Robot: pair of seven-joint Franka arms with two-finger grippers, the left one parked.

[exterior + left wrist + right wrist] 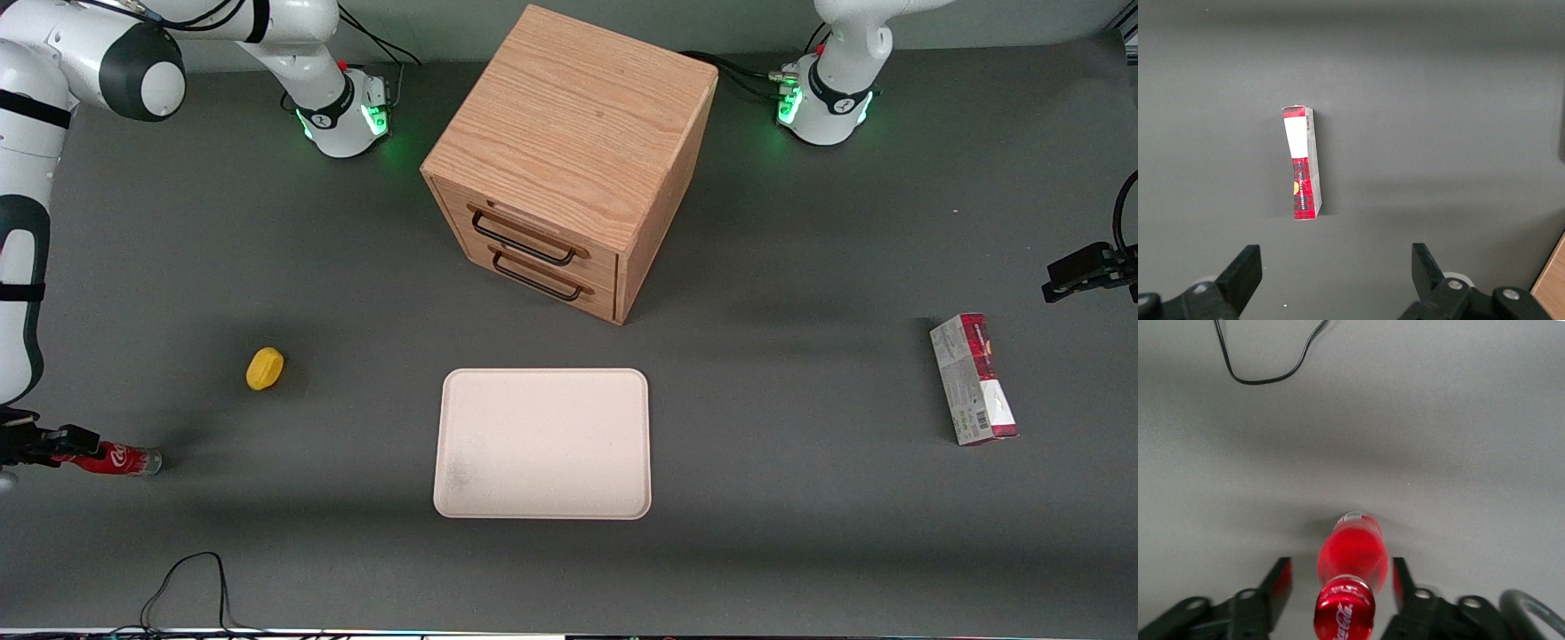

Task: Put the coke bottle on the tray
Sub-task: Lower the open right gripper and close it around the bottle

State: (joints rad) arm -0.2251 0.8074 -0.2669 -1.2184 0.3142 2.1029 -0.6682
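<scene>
My right gripper should next pick up the coke bottle [120, 459] by its body below the red cap. Then I move the bottle onto the tray [551, 418].
The coke bottle [120, 459] stands upright on the grey table, far toward the working arm's end. My right gripper [69, 447] is low at the bottle's cap end. In the right wrist view the gripper [1339, 572] is open, with a black finger on each side of the bottle's neck and a gap on both sides. The red cap faces up and the bottle [1353, 550] points down from it. The cream tray [551, 418] lies flat in front of the drawer cabinet, nearer the front camera, with nothing on it.
A wooden drawer cabinet [569, 160] stands mid-table. A small yellow object [265, 368] lies between bottle and tray, farther from the camera than the bottle. A red-and-grey carton [973, 378] [1301, 163] lies toward the parked arm's end. A black cable [187, 578] [1271, 360] loops near the front edge.
</scene>
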